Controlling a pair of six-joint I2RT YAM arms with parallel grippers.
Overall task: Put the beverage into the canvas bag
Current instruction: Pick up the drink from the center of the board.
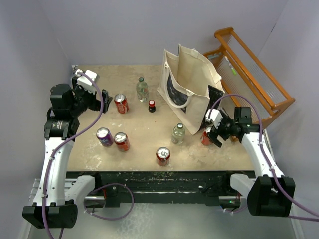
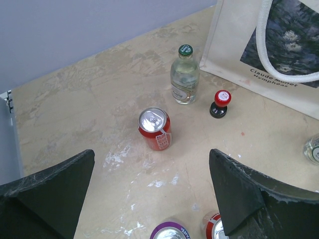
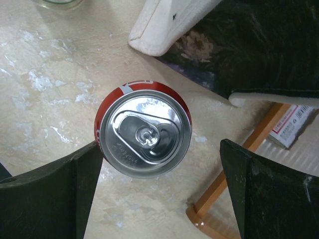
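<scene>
My right gripper should next take hold of the red can by the sides near its silver lid (image 1: 206,139). The can's base then stays free to stand in the canvas bag (image 1: 192,84).
The cream canvas bag (image 1: 192,84) stands open at the back right, with its navy print (image 2: 294,30) facing left and a black end panel (image 3: 249,45). A red can (image 3: 144,129) stands upright by the bag's near corner. My right gripper (image 3: 160,146) hangs open right over it, and the left finger (image 3: 75,184) is against the can's side. In the top view this gripper (image 1: 215,133) covers most of that can (image 1: 206,136). My left gripper (image 2: 152,155) is open and holds nothing, above the table at the left (image 1: 98,97), facing another red can (image 2: 155,129).
On the table stand a green-capped bottle (image 1: 142,88), a small red-capped bottle (image 1: 151,105), a clear bottle (image 1: 178,133), a purple can (image 1: 104,136) and two more red cans (image 1: 121,141) (image 1: 163,156). An orange wooden rack (image 1: 249,74) leans behind the bag at the right edge.
</scene>
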